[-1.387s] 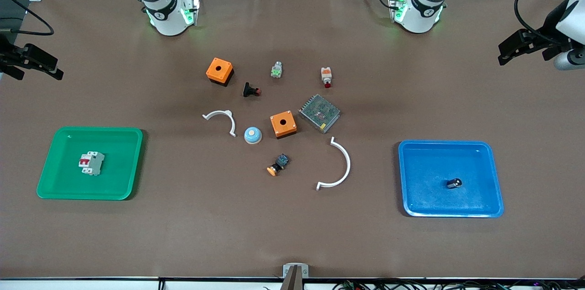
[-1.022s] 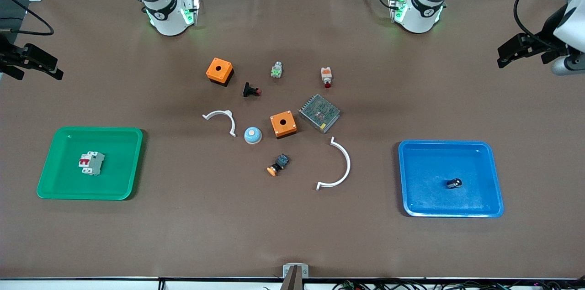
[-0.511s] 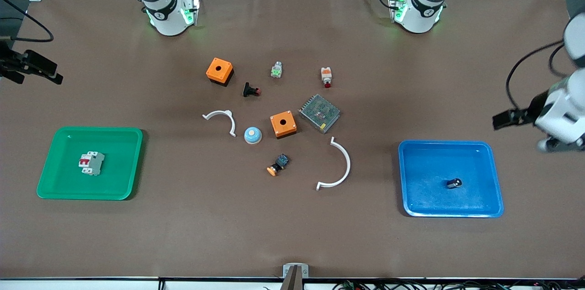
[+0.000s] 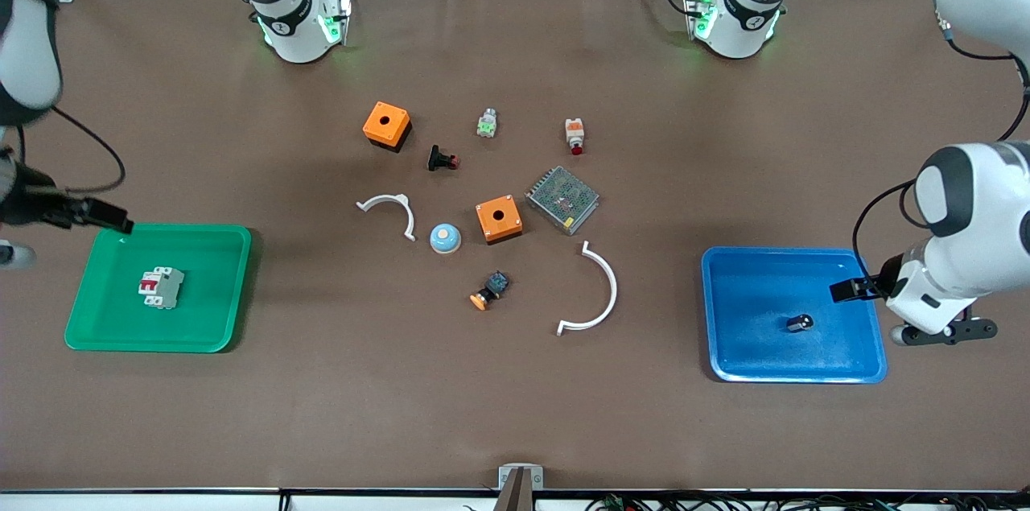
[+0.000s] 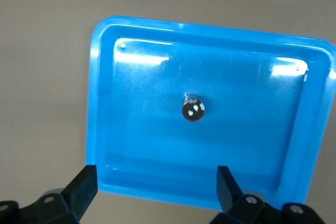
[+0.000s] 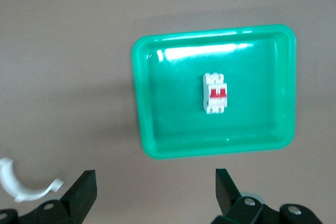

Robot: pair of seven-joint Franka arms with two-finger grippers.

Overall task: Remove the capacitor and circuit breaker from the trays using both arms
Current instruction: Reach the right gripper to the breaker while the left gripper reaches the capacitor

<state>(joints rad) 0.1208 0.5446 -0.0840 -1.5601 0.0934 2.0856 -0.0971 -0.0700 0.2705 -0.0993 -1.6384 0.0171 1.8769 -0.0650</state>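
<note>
I need to lift the breaker (image 4: 161, 287) out of the green tray, so I should grab it next with my right gripper by its flat sides beside the red levers.
The capacitor (image 4: 799, 323), a tiny black cylinder with a silvery end, lies in the blue tray (image 4: 780, 252). My left gripper (image 4: 845, 290) hangs open and empty over that tray's rim toward the left arm's end of the table. In the left wrist view the capacitor (image 5: 193, 108) lies mid-tray (image 5: 136, 129), apart from the open gripper (image 5: 156, 187). The light-grey breaker (image 4: 161, 287) with red levers lies in the green tray (image 4: 161, 228). My right gripper (image 4: 113, 220) is open and empty over that tray's corner. The right wrist view shows the breaker (image 6: 216, 93), the tray (image 6: 168, 108) and the gripper (image 6: 155, 190).
Mid-table lie two orange boxes (image 4: 386, 125) (image 4: 499, 219), a metal mesh unit (image 4: 563, 199), two white arcs (image 4: 390, 209) (image 4: 599, 290), a blue dome (image 4: 445, 238) and several small buttons (image 4: 489, 290). One white arc (image 6: 21, 184) shows in the right wrist view.
Both arms swung in from the table's ends. The left gripper came down to the blue tray, the right gripper to the green tray's corner. Breaker and capacitor have not moved.
</note>
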